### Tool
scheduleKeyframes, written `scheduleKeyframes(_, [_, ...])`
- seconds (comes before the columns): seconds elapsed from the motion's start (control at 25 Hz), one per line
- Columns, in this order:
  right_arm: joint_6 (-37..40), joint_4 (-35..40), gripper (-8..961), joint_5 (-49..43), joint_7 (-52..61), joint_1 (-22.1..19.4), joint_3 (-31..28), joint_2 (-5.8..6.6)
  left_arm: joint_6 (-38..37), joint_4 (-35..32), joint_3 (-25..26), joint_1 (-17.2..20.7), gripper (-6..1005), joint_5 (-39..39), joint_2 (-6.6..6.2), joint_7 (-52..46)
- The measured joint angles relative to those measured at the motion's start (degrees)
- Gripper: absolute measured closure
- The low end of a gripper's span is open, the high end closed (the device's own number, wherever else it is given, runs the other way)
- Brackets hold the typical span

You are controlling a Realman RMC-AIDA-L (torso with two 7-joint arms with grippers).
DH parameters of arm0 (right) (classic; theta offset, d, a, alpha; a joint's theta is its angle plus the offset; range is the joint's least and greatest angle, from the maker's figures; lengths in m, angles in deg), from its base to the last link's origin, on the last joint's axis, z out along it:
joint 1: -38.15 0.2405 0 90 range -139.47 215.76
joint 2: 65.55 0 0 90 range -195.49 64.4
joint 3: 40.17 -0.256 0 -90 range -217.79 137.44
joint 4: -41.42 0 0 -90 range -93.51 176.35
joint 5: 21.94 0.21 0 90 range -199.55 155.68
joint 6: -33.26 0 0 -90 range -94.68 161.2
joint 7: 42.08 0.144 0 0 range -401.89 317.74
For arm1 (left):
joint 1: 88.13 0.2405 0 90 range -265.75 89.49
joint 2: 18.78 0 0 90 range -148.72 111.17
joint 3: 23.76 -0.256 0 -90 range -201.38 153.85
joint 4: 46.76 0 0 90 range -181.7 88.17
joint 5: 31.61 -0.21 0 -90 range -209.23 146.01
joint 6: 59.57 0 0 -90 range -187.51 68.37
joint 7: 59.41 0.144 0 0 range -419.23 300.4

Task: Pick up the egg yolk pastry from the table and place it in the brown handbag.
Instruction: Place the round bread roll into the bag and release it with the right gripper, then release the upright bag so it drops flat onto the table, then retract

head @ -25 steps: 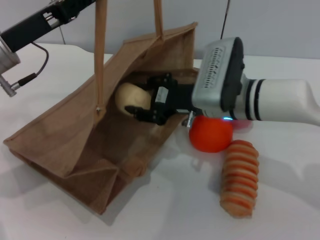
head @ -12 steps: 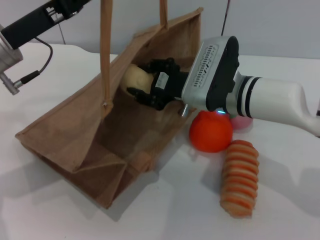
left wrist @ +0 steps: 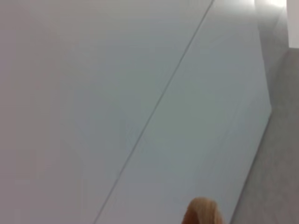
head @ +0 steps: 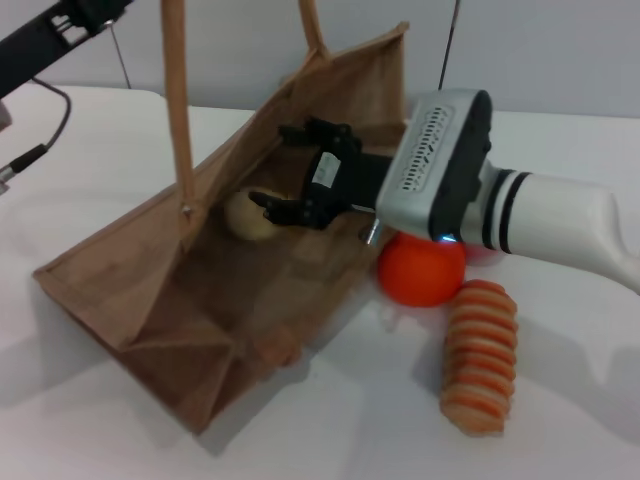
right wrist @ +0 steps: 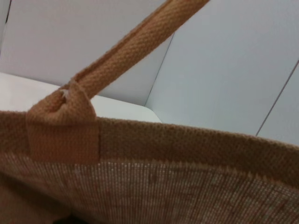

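Note:
The taut handle (head: 176, 100) is high above the brown handbag's body (head: 150, 290) and would fall if I opened now. My left gripper needs to keep hold of the handle and lower it about 4 cm first, then let go.
The brown handbag (head: 150, 270) lies tilted on the white table with its mouth open toward me. Its near handle (head: 178, 110) rises taut past the top edge. The egg yolk pastry (head: 246, 214) is a pale cream ball resting inside the bag against the far wall. My right gripper (head: 287, 168) is inside the bag's mouth. It is open and empty, with its lower fingertip right next to the pastry. My left arm (head: 55, 32) runs off the top left corner by the handles. The left wrist view shows mostly a white surface, with a small tan tip at the bottom. The right wrist view shows the bag's rim (right wrist: 187, 144) and a handle (right wrist: 126, 49).
An orange fruit (head: 420, 272) sits on the table just under my right wrist. A striped orange-and-tan bread roll (head: 480, 355) lies in front of it. A bit of pink peach (head: 484, 252) shows behind the orange. A black cable (head: 45, 125) hangs at the far left.
My right gripper has opened and let go of the pastry. The pastry has dropped lower into the bag. The bag has shifted slightly.

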Motion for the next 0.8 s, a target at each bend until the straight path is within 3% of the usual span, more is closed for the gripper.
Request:
scheduleKeyframes(0.28, [6.28, 0.11, 51, -0.08, 0.22, -3.80, -0.94, 0.40, -0.78, 0.05, 2.86, 2.03, 880, 0.00, -0.72, 0.32])
scheduleKeyframes(0.56, [18.06, 4.99, 59, 0.01, 0.28, -11.33, -6.25, 0.74, -6.56, 3.78, 3.14, 2.53, 880, -0.55, -2.33, 1.27])
scheduleKeyframes(0.68, [25.91, 8.73, 60, 0.03, 0.30, -15.04, -10.80, 0.75, -9.84, 4.33, 2.72, 2.27, 878, -1.10, -2.24, 3.25])
scheduleKeyframes(0.8, [33.92, 11.93, 59, 0.01, 0.31, -17.84, -14.05, 0.68, -13.53, 4.79, 2.66, 2.01, 872, -2.08, -1.38, 7.53])
